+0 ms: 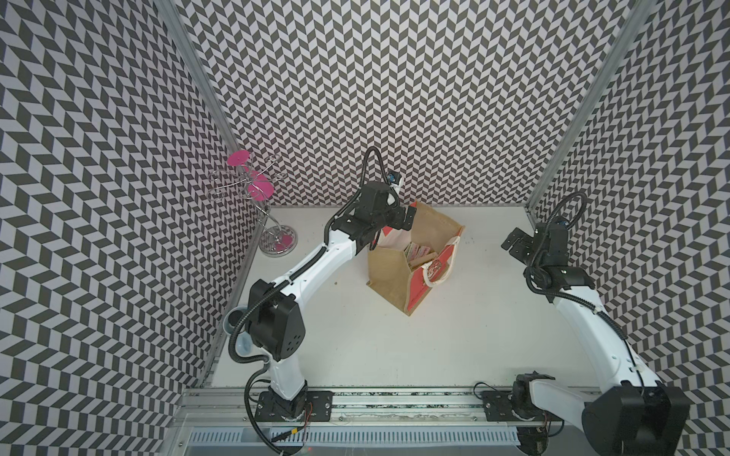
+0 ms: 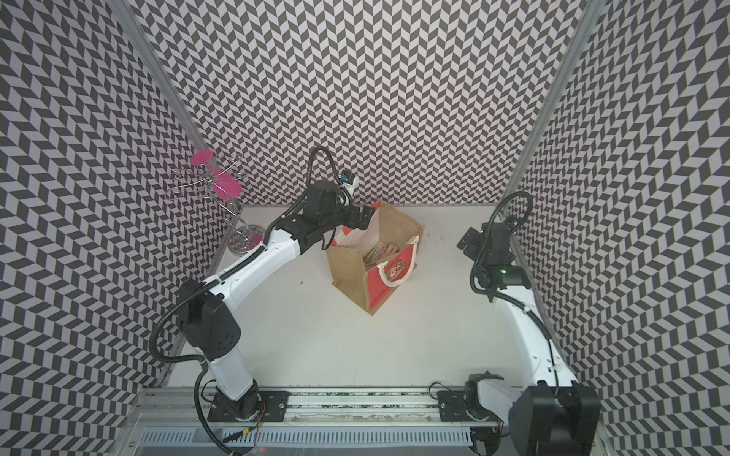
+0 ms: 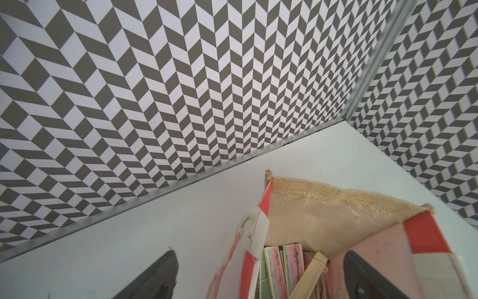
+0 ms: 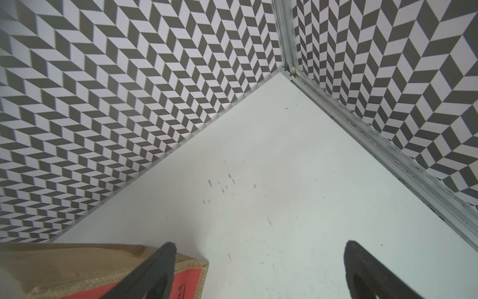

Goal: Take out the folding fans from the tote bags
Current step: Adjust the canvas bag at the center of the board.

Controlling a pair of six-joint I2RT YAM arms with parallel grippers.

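I should pinch the tote bag's red back rim with my left gripper next. That will keep the bag's opening open so the folding fans can be taken out.
The tote bag point(image 1: 389, 272) point(image 2: 351, 272) stands open on the white table, tan jute with red-orange trim and a white rope handle. Several folding fans point(image 1: 419, 252) point(image 2: 381, 252) lie inside it; in the left wrist view their pink, green and bamboo ends point(image 3: 282, 269) show below the jute wall point(image 3: 323, 220). My left gripper point(image 1: 407, 219) point(image 2: 365, 219) point(image 3: 260, 253) is open at the bag's back-left rim, one finger outside over the table and one inside. My right gripper point(image 1: 513, 243) point(image 2: 468, 241) point(image 4: 260, 243) hangs open to the right of the bag point(image 4: 64, 264), holding nothing.
A chrome wire stand with pink discs point(image 1: 260, 197) point(image 2: 221, 189) stands in the back left corner. A grey cup-like holder point(image 1: 237, 319) sits at the left wall. Patterned walls close three sides; the arm rail point(image 1: 395, 398) runs along the front.
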